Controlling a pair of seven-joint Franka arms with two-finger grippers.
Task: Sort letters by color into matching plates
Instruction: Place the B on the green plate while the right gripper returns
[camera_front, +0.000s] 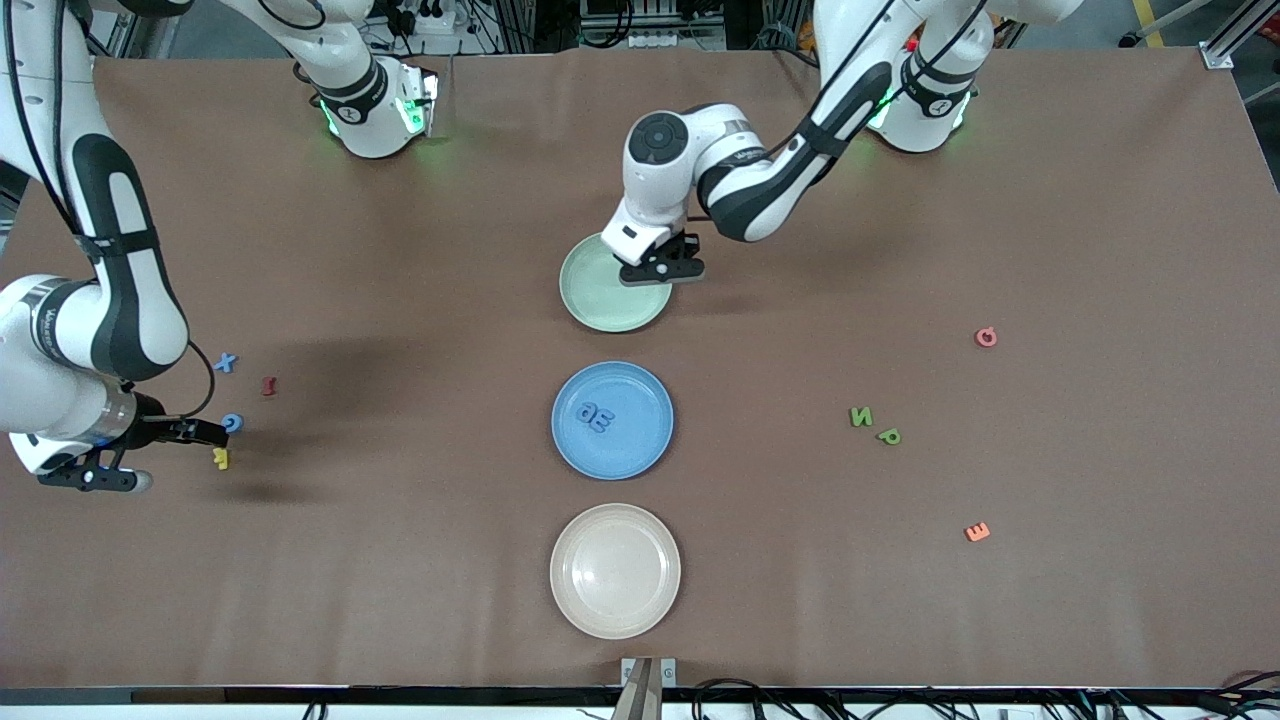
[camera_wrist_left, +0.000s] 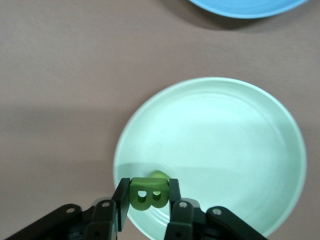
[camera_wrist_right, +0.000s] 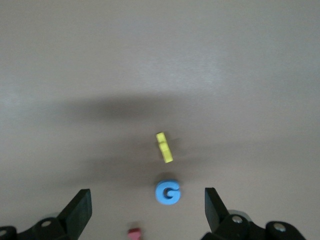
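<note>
The right gripper will next take the blue G by its curved body (camera_front: 233, 424), and it will then sort the letter onto the blue plate (camera_front: 640, 440).
My left gripper (camera_front: 660, 270) hangs over the rim of the pale green plate (camera_front: 590, 290), shut on a green letter B (camera_wrist_left: 148, 196). The plate (camera_wrist_left: 225, 135) takes up the lower right of the left wrist view. The blue plate (camera_front: 640, 440) holds two blue letters (camera_front: 596, 418). At the right arm's end of the table my right gripper (camera_front: 150, 455) stands open over the table, with the blue G (camera_wrist_right: 167, 192) lying between its fingers (camera_wrist_right: 80, 212) below. That blue G (camera_front: 232, 423) has a blue X (camera_front: 226, 362) not far from it. Green N (camera_front: 861, 416) and green P (camera_front: 889, 436) lie toward the left arm's end.
A cream plate (camera_front: 615, 570) sits nearest the front camera. A yellow letter (camera_front: 221, 458) and a red one (camera_front: 268, 386) lie beside the blue G. A pink letter (camera_front: 986, 337) and an orange one (camera_front: 977, 532) lie toward the left arm's end.
</note>
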